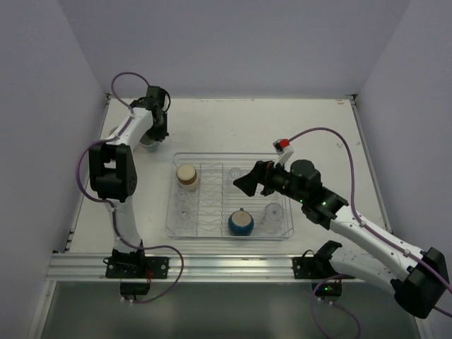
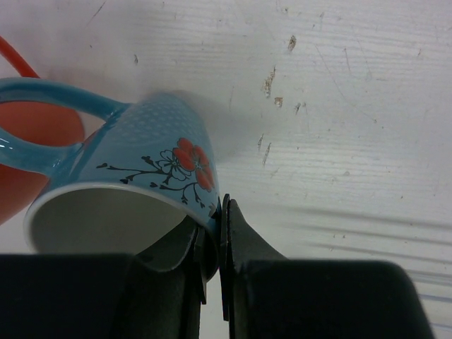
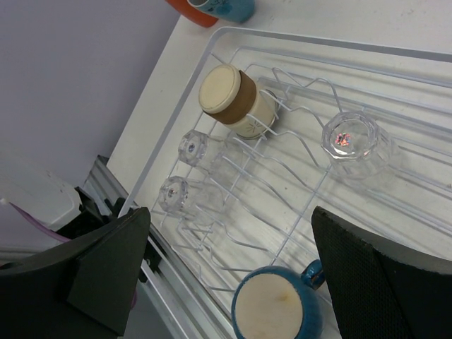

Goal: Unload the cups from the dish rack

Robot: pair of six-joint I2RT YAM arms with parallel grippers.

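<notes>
My left gripper should release the light blue mug: its base is at the flat table, so it would end beside the orange mug.
My left gripper (image 2: 215,212) is shut on the rim of the light blue mug (image 2: 152,159), one finger inside and one outside, over the table at the far left (image 1: 150,138). The orange mug (image 2: 28,162) is right beside it. My right gripper (image 3: 233,268) is open and empty, above the middle of the dish rack (image 1: 229,155). In the rack (image 3: 212,42) are the tan-cream cup (image 1: 187,176) (image 3: 233,99), the dark blue round cup (image 1: 240,223) (image 3: 277,307), both upside down, and clear tumblers (image 1: 272,215) (image 3: 353,145) (image 3: 176,196).
The grey side walls stand close to the table on the left and right. An aluminium rail (image 1: 212,267) runs along the near edge with both arm bases on it. The two mugs also show at the top of the right wrist view (image 3: 212,8).
</notes>
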